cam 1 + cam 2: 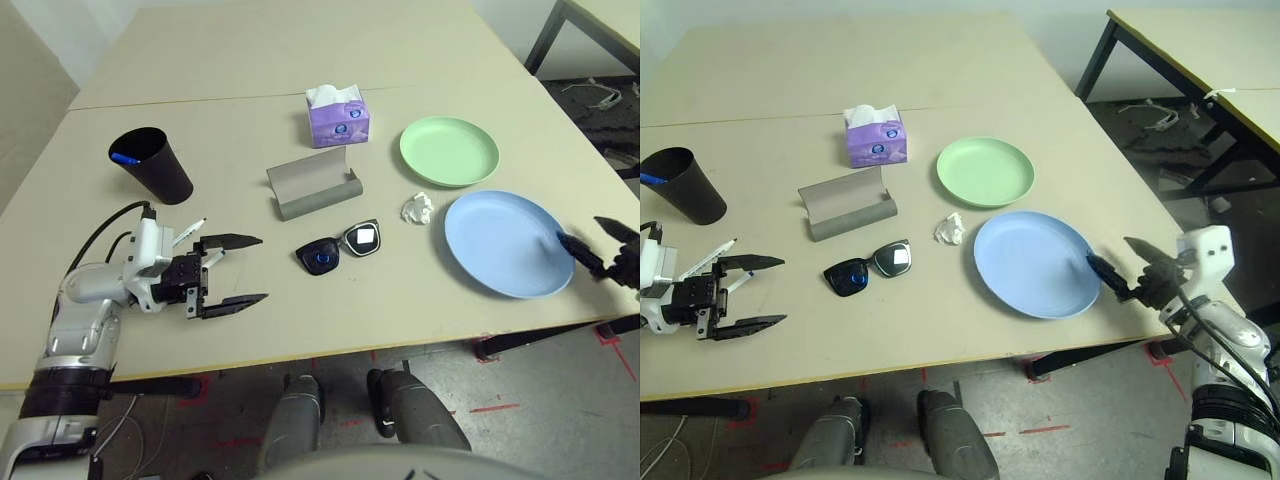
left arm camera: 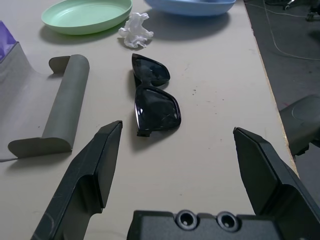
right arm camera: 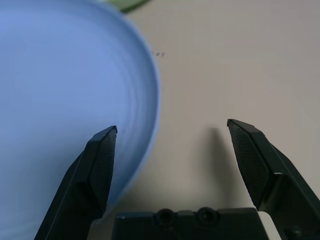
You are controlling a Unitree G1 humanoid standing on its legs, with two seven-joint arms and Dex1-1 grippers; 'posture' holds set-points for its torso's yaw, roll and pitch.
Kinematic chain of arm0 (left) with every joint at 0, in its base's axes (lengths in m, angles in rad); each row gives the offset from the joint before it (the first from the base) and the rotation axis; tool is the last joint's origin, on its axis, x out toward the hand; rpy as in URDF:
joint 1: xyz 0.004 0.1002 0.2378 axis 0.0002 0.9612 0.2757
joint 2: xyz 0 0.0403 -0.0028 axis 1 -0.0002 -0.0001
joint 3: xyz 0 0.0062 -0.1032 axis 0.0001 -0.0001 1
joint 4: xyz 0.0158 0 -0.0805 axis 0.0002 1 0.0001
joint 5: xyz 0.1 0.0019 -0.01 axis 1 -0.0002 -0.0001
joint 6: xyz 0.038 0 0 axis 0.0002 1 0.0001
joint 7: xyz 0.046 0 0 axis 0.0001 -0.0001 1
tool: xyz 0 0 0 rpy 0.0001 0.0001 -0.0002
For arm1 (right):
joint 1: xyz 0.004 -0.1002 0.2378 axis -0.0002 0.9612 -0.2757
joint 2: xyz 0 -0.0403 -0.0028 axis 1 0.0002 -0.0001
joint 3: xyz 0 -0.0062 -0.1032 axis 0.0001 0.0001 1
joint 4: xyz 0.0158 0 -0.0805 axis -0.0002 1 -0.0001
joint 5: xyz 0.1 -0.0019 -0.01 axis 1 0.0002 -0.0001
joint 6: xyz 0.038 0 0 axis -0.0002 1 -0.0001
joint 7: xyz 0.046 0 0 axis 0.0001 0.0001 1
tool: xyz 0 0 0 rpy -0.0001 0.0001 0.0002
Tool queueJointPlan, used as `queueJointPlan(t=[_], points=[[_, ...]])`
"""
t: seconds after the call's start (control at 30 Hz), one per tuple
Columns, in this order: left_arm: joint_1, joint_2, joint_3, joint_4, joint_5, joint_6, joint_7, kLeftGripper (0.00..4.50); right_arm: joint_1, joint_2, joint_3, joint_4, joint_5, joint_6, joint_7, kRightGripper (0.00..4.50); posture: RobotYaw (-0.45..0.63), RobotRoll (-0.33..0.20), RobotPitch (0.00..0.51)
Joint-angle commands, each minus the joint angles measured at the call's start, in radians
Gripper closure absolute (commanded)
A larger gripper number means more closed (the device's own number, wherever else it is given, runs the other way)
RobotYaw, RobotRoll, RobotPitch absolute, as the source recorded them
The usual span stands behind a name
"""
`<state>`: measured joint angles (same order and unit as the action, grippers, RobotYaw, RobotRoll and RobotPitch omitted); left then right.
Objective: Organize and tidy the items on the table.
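I will stack the blue plate onto the green plate (image 1: 449, 150) next, so I will pick up the blue plate by its rim with my right gripper.
Black sunglasses (image 1: 338, 248) lie near the table's front, just ahead of my open left gripper (image 1: 264, 268), which holds nothing. A white marker (image 1: 188, 232) lies beside that gripper's wrist. Behind the sunglasses sits the grey oblong case (image 1: 313, 183), open. A black cup (image 1: 152, 165) at the left holds a blue-capped marker (image 1: 125, 158). The crumpled tissue (image 1: 417, 209) lies between the green plate (image 1: 449, 150) and the blue plate (image 1: 505, 243). My right gripper (image 1: 1107, 250) is open at the blue plate's right rim, one finger over the plate and the other outside it.
A purple tissue box (image 1: 338, 118) stands behind the case, close to the seam of the table (image 1: 200, 95). A smaller table with dark legs (image 1: 1200, 60) stands at the far right, with cables on the floor below. The front table edge runs nearer to me than both grippers.
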<state>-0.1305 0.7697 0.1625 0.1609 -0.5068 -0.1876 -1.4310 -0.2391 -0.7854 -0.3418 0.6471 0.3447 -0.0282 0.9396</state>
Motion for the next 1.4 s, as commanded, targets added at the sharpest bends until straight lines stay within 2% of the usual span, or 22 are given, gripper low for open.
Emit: queueJointPlan(t=[0.03,0.23,0.27,0.37,0.5,0.63,0.7,0.73,0.9,1.13,1.23,1.4], points=[[0.013,-0.002,0.009,-0.011,0.010,-0.012,0.010,0.00,0.030,-0.002,0.038,-0.079,-0.022,0.098,-0.019,0.02,-0.10,0.000,0.190],[0.022,-0.007,-0.003,-0.031,0.015,-0.021,0.021,0.00,0.048,0.001,0.049,-0.211,-0.004,0.241,-0.035,0.02,-0.10,0.000,0.194],[0.022,-0.008,-0.004,-0.031,0.017,-0.025,0.023,0.00,0.051,0.000,0.050,-0.228,0.000,0.268,-0.036,0.19,-0.10,0.000,0.194],[0.019,-0.011,-0.006,-0.027,0.020,-0.034,0.027,0.00,0.057,0.003,0.045,-0.276,0.019,0.335,-0.034,0.97,-0.10,0.000,0.194],[0.008,-0.013,-0.009,-0.012,0.027,-0.044,0.033,0.00,0.060,0.009,0.036,-0.298,0.029,0.354,-0.032,2.47,-0.10,0.000,0.193],[0.005,-0.013,-0.010,0.000,0.031,-0.046,0.034,0.00,0.058,0.012,0.020,-0.298,0.037,0.319,-0.034,3.77,-0.11,0.000,0.190],[0.004,-0.014,-0.012,0.004,0.033,-0.045,0.036,0.00,0.055,0.012,0.002,-0.301,0.053,0.309,-0.039,4.34,-0.11,0.000,0.190],[0.002,-0.015,-0.014,0.005,0.036,-0.046,0.037,0.00,0.051,0.012,-0.013,-0.307,0.067,0.314,-0.040,4.49,-0.11,0.000,0.191],[-0.002,-0.020,-0.021,0.018,0.045,-0.053,0.035,0.00,-0.016,-0.004,-0.091,-0.325,0.171,0.427,-0.068,4.49,-0.13,0.000,0.191],[-0.005,-0.024,-0.035,0.045,0.067,-0.082,0.028,0.00,-0.140,-0.049,-0.100,-0.341,0.271,0.739,-0.116,4.49,-0.13,0.000,0.194],[0.000,-0.022,-0.040,0.048,0.073,-0.095,0.028,0.00,-0.182,-0.034,-0.105,-0.348,0.297,0.841,-0.170,4.49,-0.12,0.000,0.194],[0.014,-0.023,-0.035,0.030,0.074,-0.091,0.039,0.00,-0.279,0.040,-0.110,-0.378,0.317,0.958,-0.319,4.49,-0.12,0.000,0.195]])
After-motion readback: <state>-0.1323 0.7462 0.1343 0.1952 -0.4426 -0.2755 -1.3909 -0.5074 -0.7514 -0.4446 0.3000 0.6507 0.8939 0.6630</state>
